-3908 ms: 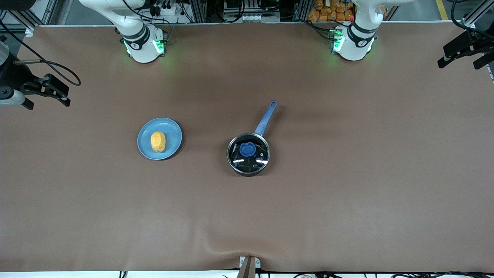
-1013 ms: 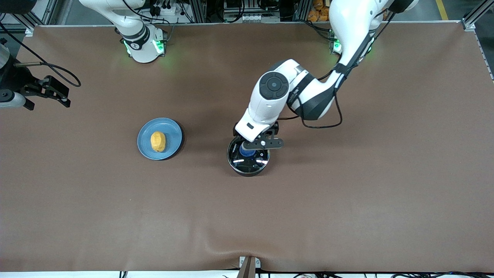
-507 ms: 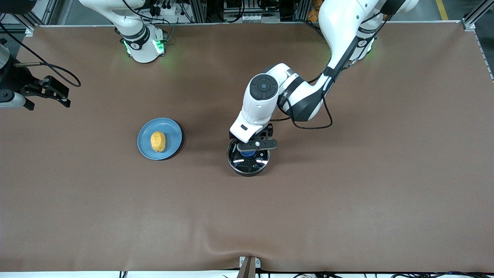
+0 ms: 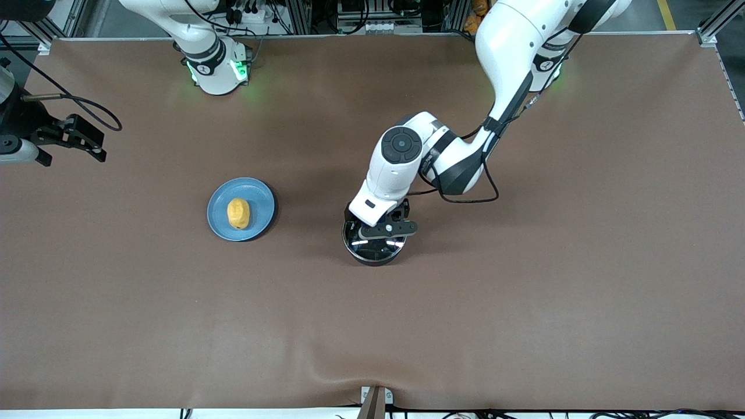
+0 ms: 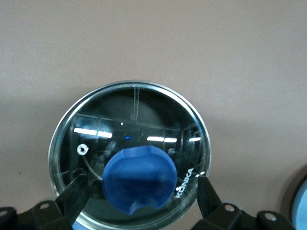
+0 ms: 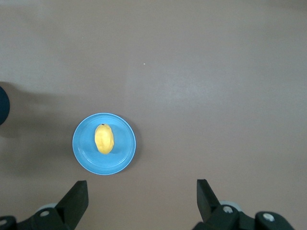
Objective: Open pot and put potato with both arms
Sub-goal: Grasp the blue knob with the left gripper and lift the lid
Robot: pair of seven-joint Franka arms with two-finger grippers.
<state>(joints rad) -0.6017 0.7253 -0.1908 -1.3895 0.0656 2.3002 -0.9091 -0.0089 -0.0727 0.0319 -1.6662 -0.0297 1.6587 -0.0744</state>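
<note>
The left gripper grabs the glass lid by its raised blue knob (image 5: 139, 178) next, which leaves the lid's round rim (image 5: 135, 83) free to lift off the pot.
The black pot (image 4: 372, 251) stands mid-table with its glass lid (image 5: 134, 115) on; the left arm hides its handle. My left gripper (image 4: 381, 228) hangs just over the lid, open. In the left wrist view the left gripper (image 5: 140, 196) has one finger on each side of the blue knob (image 5: 140, 179), and both are apart from it. The yellow potato (image 4: 238, 213) lies on a light-blue plate (image 4: 260, 198) toward the right arm's end. My right gripper (image 4: 93, 139) waits open above the table's edge at that end. Its wrist view shows the right gripper (image 6: 141, 199) empty, high above the potato (image 6: 103, 139).
Brown cloth covers the whole table (image 4: 524, 302). The left arm's elbow and cable (image 4: 460, 169) arch over the area between the pot and its base. A clamp (image 4: 375, 398) sits at the table's edge nearest the front camera.
The left arm has come down and moved a long way in over the pot; its hand now hides the blue knob in the front view. The right arm has not moved.
</note>
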